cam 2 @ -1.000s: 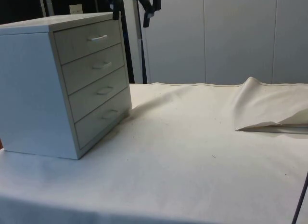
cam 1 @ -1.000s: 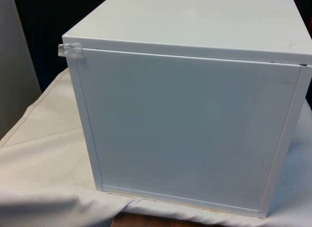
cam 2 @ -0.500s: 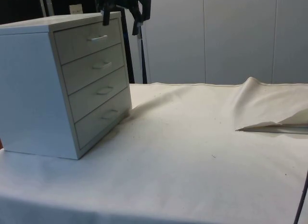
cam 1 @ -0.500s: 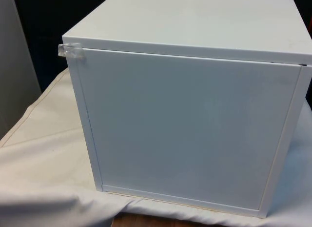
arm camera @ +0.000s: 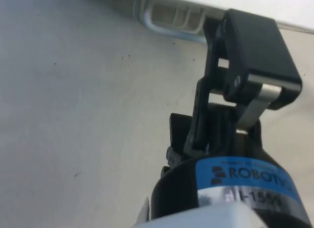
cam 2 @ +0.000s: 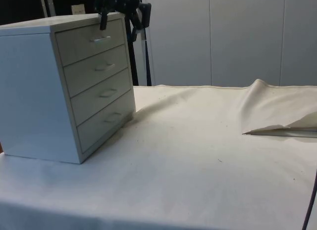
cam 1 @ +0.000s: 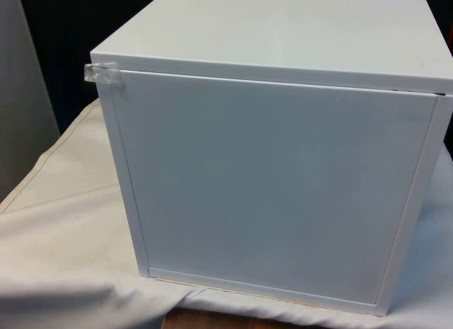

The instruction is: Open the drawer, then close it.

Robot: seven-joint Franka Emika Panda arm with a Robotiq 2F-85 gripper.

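The drawer needs to open and then close, so my gripper should next grab the white chest by its top drawer's handle.
A white chest of drawers (cam 2: 34,91) stands on the cloth with four shut drawers, one above the other. In the front view its plain back panel (cam 1: 276,187) faces the camera and hides the drawer side. My black gripper (cam 2: 118,23) hangs open at the chest's top front edge, just above the top drawer's handle (cam 2: 100,39) and not touching it. One fingertip sits close over the top drawer front (cam 2: 89,44). In the wrist view a finger (arm camera: 248,61) points towards the row of handles (arm camera: 171,22) on the chest's front.
The white cloth (cam 2: 198,156) runs wide and flat in front of the drawers. A raised fold of cloth (cam 2: 277,109) lies at the side view's right. A dark pole (cam 2: 144,57) stands behind the chest. A strip of clear tape (cam 1: 103,73) sticks to the chest's back corner.
In the side view the gripper has moved left, from beyond the chest's far corner to over the top drawer's front, and dropped a little. The drawers have not moved.
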